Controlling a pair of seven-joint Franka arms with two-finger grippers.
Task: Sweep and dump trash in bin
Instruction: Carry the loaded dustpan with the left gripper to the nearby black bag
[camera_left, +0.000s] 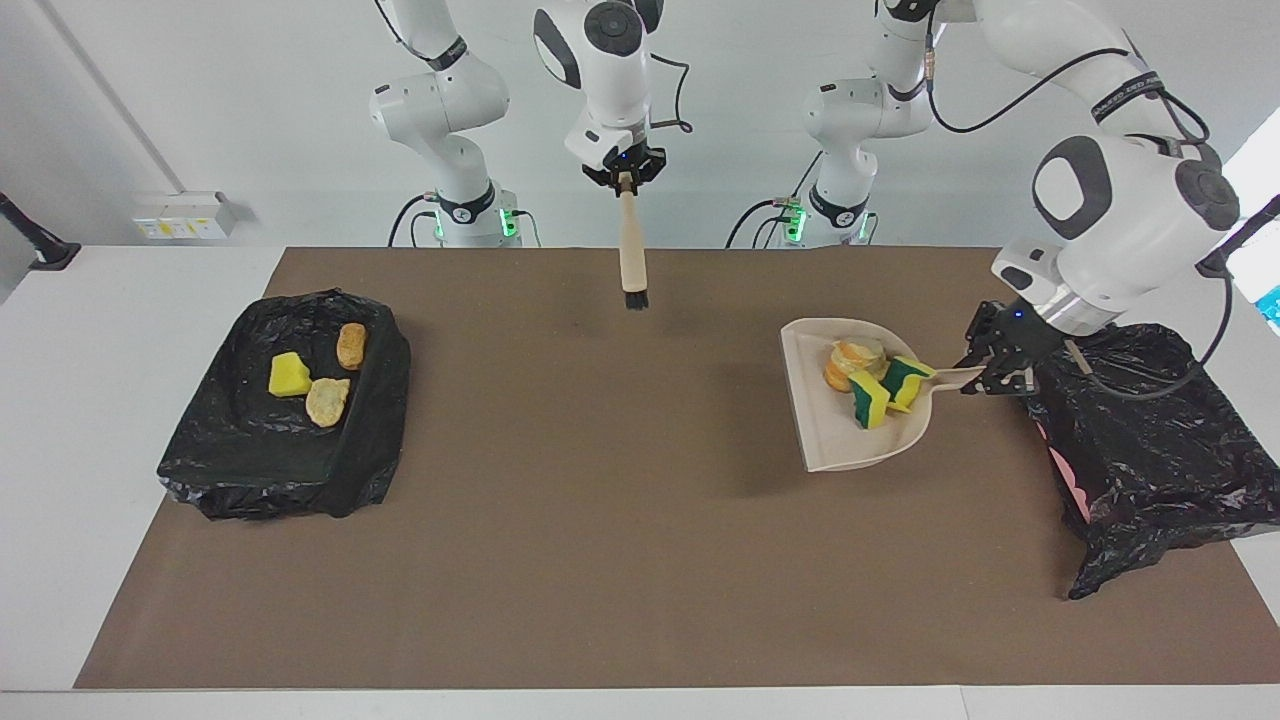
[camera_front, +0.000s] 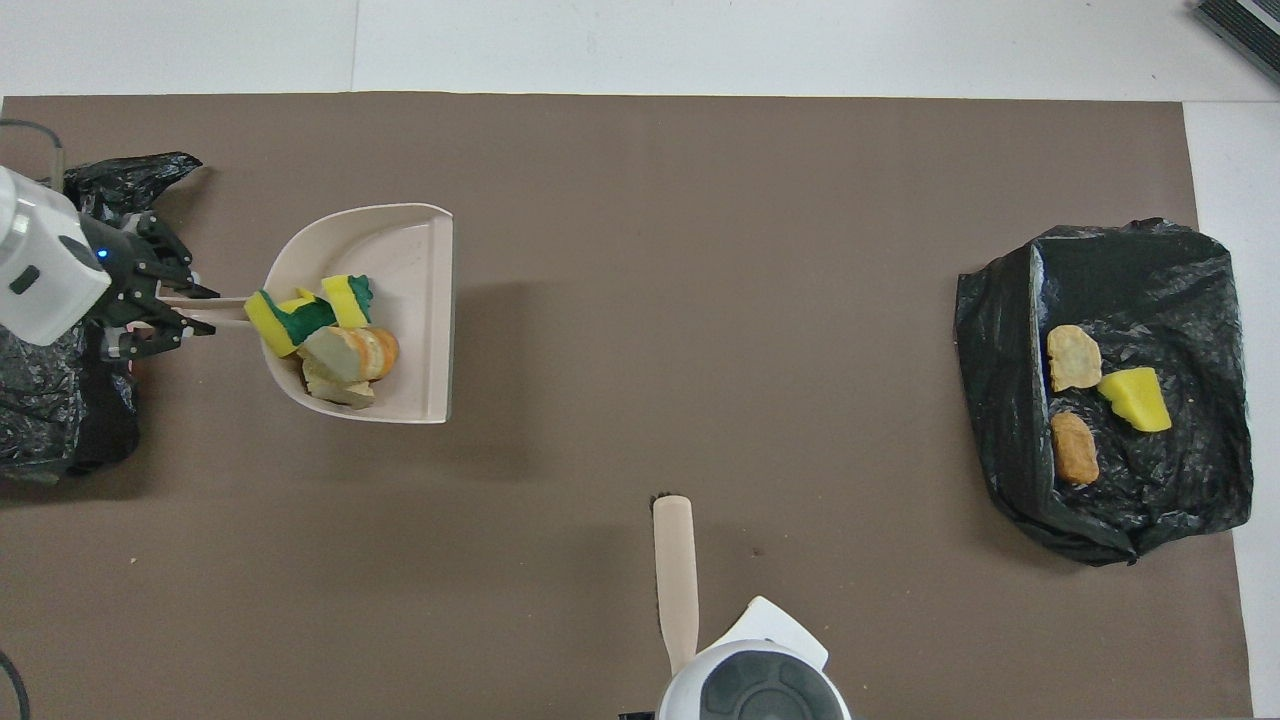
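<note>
My right gripper should keep holding the beige brush (camera_front: 675, 570) for now and lower it about 11 cm first before letting go, because the brush hangs tilted above the brown mat in the overhead view.
My left gripper (camera_left: 985, 380) (camera_front: 190, 315) is shut on the handle of a beige dustpan (camera_left: 838, 440) (camera_front: 405, 250). The pan hangs above the mat beside the black-bagged bin (camera_left: 1140, 450) (camera_front: 45, 400) at the left arm's end. In the pan lies trash (camera_left: 866, 378) (camera_front: 325, 335): yellow-green sponge chunks and tan bread-like lumps. Over the mat's edge by the robots, my right gripper (camera_left: 626, 178) is shut on the handle of a beige brush (camera_left: 632, 250) (camera_front: 675, 570), which hangs bristles down. In the overhead view that gripper is mostly out of sight past the lower edge.
A second black-bagged tray (camera_left: 280, 460) (camera_front: 1010, 480) stands at the right arm's end. It holds a yellow sponge chunk (camera_left: 288, 375) (camera_front: 1135, 398) and two tan lumps (camera_left: 327, 400) (camera_front: 1073, 357). A brown mat (camera_left: 600, 520) covers the table.
</note>
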